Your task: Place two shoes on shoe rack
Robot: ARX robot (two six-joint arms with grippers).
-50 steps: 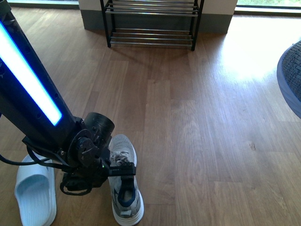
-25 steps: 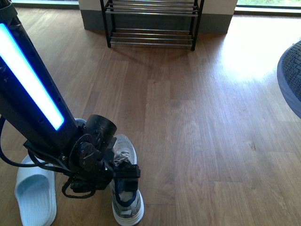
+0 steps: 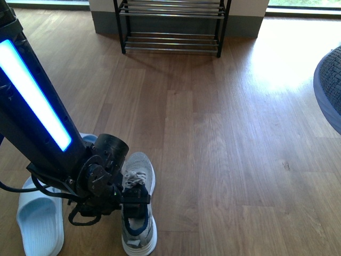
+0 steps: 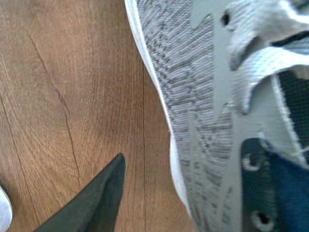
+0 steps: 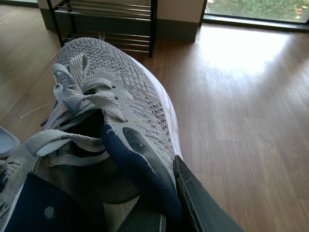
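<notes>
Next, my left gripper grips the sneaker by the collar's side. The sneaker's body point(image 3: 139, 169) is broad, but its open collar leaves a thin side.
One grey sneaker point(image 3: 139, 210) lies on the wood floor near me, toe pointing at the shoe rack point(image 3: 171, 28) far ahead. My left gripper point(image 3: 135, 204) hangs open over its collar. In the left wrist view one dark finger point(image 4: 99, 200) stands over bare floor beside the knit side point(image 4: 193, 96); the other finger is hidden. My right gripper point(image 5: 166, 208) is shut on the navy-lined collar of the second grey sneaker point(image 5: 120, 82), held off the floor with its toe toward the rack point(image 5: 108, 21).
A pale blue slipper point(image 3: 40, 224) lies just left of the near sneaker. A grey knit shape point(image 3: 329, 88) fills the right edge of the front view. Open wood floor stretches between me and the rack, with a window strip behind it.
My left arm dipped over the floor sneaker, then drew slightly left. The sneaker's heel has swung a little to the left. The grey shape at the right edge has not moved.
</notes>
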